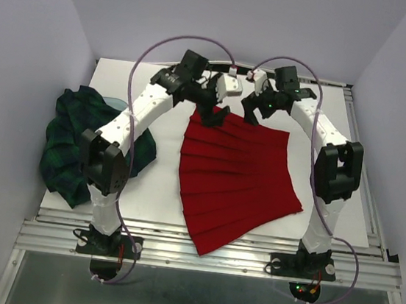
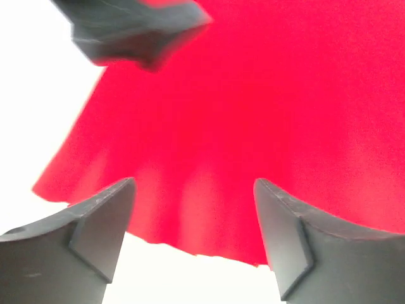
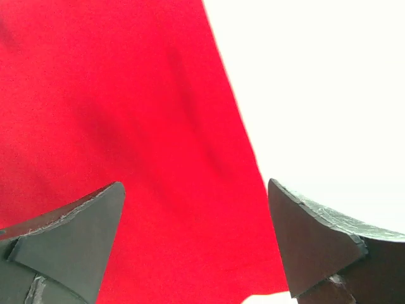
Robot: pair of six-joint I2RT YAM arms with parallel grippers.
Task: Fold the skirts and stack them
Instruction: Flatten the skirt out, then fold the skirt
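My right gripper grips the red pleated skirt by its waist corner opposite my left gripper next, to fold the far side evenly over the near side.
The red pleated skirt [image 1: 233,178] lies flat and fanned out in the middle of the table, its narrow waist end at the right. My left gripper [image 1: 209,114] hovers open over the hem's back corner; the left wrist view shows the red cloth [image 2: 253,114] between and beyond the spread fingers [image 2: 95,221]. My right gripper [image 1: 251,113] hovers open over the right part of the skirt's back edge; the right wrist view shows the skirt's edge [image 3: 126,126] between its fingers [image 3: 316,234]. The green and navy plaid skirt [image 1: 74,144] lies crumpled at the table's left.
The white table top [image 1: 332,123] ends at a metal rail [image 1: 213,253] in front. Grey walls stand at the left, back and right. The other gripper's dark finger [image 2: 136,31] shows at the top of the left wrist view.
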